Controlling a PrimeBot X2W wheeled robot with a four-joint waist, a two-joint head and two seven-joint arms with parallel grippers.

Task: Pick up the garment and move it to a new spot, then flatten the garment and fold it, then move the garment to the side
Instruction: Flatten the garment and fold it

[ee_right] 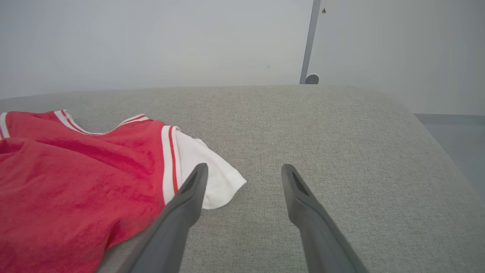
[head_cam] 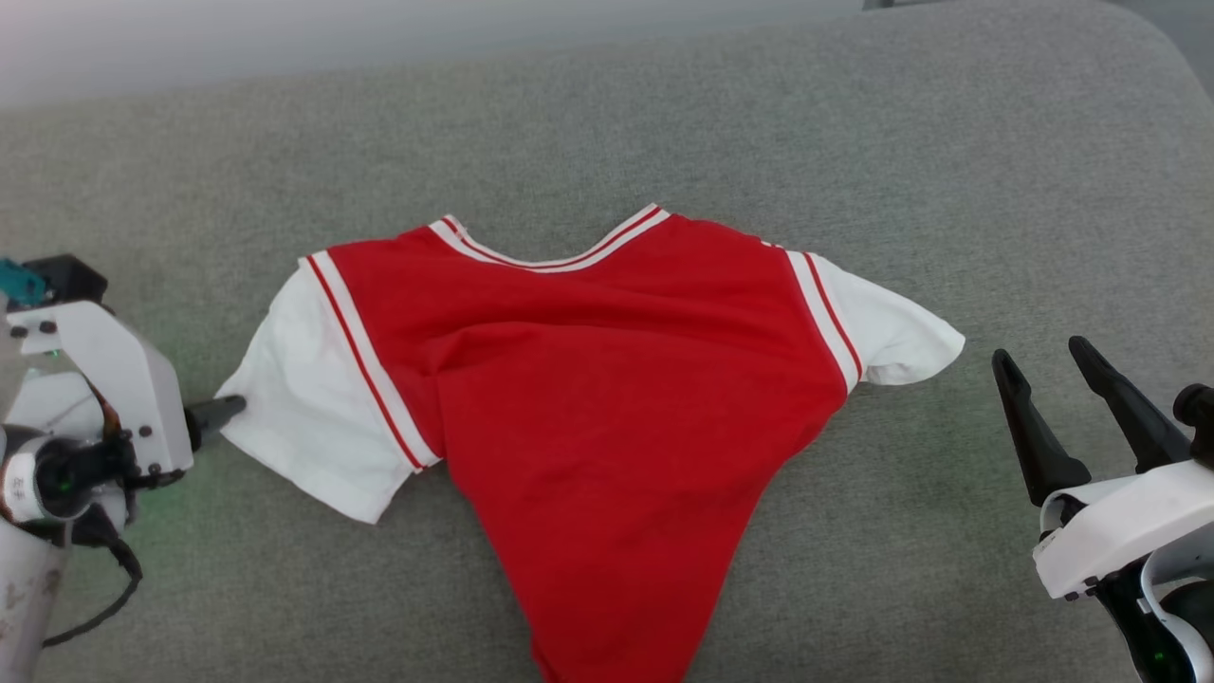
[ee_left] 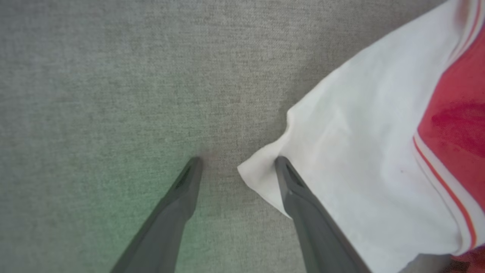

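Note:
I will next grab the shirt with my left gripper by its puckered sleeve hem corner, because the rest of the sleeve lies flat on the cushion.
The garment, a red jersey shirt with white short sleeves and striped trim, lies spread on the grey cushion, neck to the far side and body narrowing toward the near edge. My left gripper is open at the tip of the shirt's left sleeve; one finger rests against the sleeve's hem, the other on bare cushion. In the head view one finger of it touches the sleeve edge. My right gripper is open, just right of the right sleeve, holding nothing; it hangs above the cushion.
The grey upholstered cushion carries the shirt, with bare fabric all around it. Its rounded right edge drops to a grey floor. A pale wall and a thin vertical post stand behind.

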